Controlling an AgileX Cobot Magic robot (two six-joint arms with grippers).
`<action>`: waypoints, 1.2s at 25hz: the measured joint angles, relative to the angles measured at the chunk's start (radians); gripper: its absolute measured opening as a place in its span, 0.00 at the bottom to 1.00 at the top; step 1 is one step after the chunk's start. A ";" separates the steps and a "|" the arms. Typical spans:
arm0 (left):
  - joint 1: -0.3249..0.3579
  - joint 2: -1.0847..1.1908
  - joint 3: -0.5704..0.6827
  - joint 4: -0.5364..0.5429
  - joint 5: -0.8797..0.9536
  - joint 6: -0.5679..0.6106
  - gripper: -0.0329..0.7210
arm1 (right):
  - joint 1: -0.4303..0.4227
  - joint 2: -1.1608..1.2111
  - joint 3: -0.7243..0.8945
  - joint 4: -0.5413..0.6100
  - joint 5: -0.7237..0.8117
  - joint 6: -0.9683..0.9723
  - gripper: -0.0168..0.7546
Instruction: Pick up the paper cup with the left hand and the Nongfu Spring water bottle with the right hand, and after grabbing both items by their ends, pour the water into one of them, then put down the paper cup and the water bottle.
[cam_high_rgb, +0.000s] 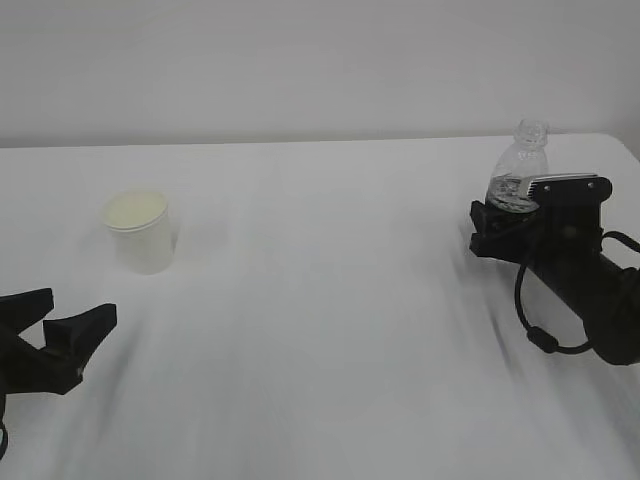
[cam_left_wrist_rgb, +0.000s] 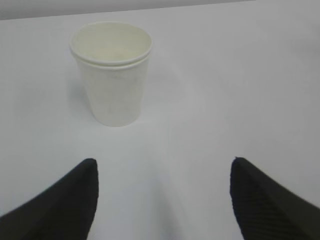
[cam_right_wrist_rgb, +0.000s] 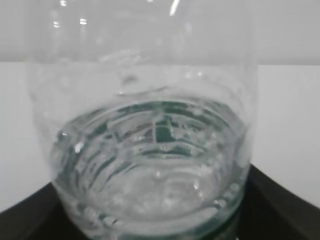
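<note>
The robot's right gripper needs to take the clear water bottle by its lower part (cam_high_rgb: 507, 193) next, so the bottle's opening stays free to pour into the paper cup (cam_high_rgb: 140, 231).
The white paper cup (cam_high_rgb: 140, 231) stands upright on the left of the table, and the left wrist view shows its cream inside empty (cam_left_wrist_rgb: 113, 75). My left gripper (cam_high_rgb: 75, 306) (cam_left_wrist_rgb: 163, 162) is open, low and short of the cup, with only bare table between its fingers. At the far right stands the clear water bottle (cam_high_rgb: 521, 165) (cam_right_wrist_rgb: 145, 115), upright and uncapped, with water (cam_right_wrist_rgb: 150, 175) in its lower part. My right gripper (cam_high_rgb: 490, 228) (cam_right_wrist_rgb: 152, 207) is open, its black fingers (cam_right_wrist_rgb: 280, 205) on either side of the bottle's body. Whether they touch it I cannot tell.
The white table (cam_high_rgb: 330, 300) runs back to a pale wall. Its right rear corner (cam_high_rgb: 625, 145) lies close behind the bottle. A black cable (cam_high_rgb: 535, 320) loops beside the right arm.
</note>
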 joint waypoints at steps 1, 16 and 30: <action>0.000 0.000 0.000 0.000 0.000 0.000 0.82 | 0.000 0.000 -0.004 0.000 0.000 0.000 0.79; 0.000 0.000 0.000 0.000 0.000 0.000 0.82 | 0.000 0.021 -0.034 0.002 0.000 0.000 0.79; 0.000 0.000 0.000 0.000 0.000 0.000 0.82 | 0.000 0.028 -0.036 0.002 0.000 -0.002 0.73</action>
